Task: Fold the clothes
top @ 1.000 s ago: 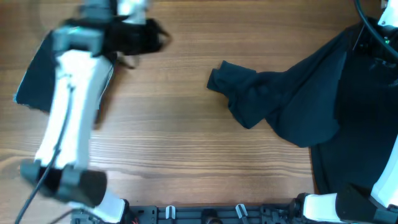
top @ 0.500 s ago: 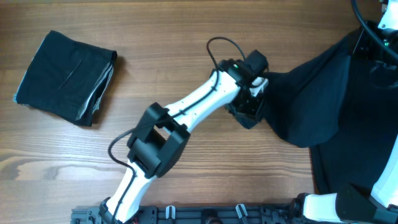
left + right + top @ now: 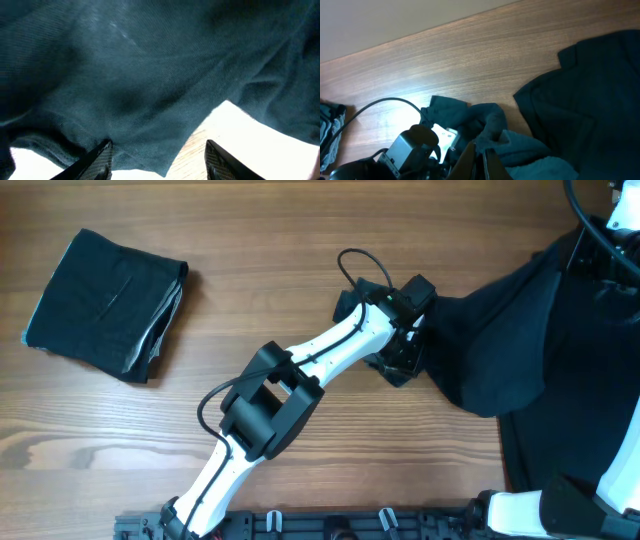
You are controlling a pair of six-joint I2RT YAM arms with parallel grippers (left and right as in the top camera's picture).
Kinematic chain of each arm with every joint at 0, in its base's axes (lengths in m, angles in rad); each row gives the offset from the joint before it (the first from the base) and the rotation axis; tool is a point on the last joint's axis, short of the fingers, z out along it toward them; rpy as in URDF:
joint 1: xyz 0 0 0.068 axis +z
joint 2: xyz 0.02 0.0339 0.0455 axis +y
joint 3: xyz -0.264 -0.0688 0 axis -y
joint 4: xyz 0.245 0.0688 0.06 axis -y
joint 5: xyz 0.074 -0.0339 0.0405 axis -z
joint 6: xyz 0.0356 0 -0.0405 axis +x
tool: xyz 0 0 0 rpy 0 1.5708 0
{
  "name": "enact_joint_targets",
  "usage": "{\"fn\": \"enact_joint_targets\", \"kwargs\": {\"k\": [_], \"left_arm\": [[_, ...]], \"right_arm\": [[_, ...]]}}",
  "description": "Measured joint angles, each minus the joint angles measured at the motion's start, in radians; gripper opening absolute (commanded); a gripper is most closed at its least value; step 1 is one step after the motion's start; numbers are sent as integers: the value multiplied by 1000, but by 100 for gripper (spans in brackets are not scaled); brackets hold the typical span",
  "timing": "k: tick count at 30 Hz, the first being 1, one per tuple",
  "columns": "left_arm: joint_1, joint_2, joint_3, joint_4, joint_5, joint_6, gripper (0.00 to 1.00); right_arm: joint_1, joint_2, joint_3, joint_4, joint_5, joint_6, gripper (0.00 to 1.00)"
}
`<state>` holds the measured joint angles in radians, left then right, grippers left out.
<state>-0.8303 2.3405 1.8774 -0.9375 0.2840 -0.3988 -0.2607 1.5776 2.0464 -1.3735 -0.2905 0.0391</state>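
The dark navy garment (image 3: 490,330) has to be spread flat for folding, so the left gripper will next grab it by its bunched end (image 3: 415,361), opposite the right gripper's hold.
A loose dark navy garment (image 3: 490,330) is stretched from the table's middle toward the top right. Its bunched end lies under my left gripper (image 3: 402,352). In the left wrist view my left gripper (image 3: 157,162) is open, its fingers astride an edge of this cloth (image 3: 150,85) over the wood. My right gripper (image 3: 482,152) is shut on a fold of the same garment (image 3: 530,150); in the overhead view it is at the top right edge (image 3: 603,242), mostly hidden. A folded dark garment (image 3: 105,305) with pale grey edges lies at the far left.
More dark clothing (image 3: 575,440) is heaped along the right side, down to the front edge. The left arm (image 3: 300,380) crosses the table diagonally from the front. A black cable (image 3: 350,265) loops by the left wrist. The wooden table (image 3: 250,240) shows elsewhere.
The left arm swung from the folded garment at the far left across to the loose garment's bunched end, then settled slightly over it. The right arm and garment held still.
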Motion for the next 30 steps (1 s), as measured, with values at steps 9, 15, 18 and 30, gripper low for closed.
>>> {"fn": "enact_joint_targets", "kwargs": {"k": [9,15,18,30], "left_arm": [[-54,0,0,-31,-43,-15,51],[-105,-2,-19,22,-84,-31,52],[-110,-9,-29,30,-146,-38,52],[-110,-21,-61,42,-319,-53,4]], "right_arm": [[0,0,0,-3,0,0,6],[0,0,0,-14,0,0,6],[0,0,0,-15,0,0,5],[0,0,0,-16,0,0,6]]}}
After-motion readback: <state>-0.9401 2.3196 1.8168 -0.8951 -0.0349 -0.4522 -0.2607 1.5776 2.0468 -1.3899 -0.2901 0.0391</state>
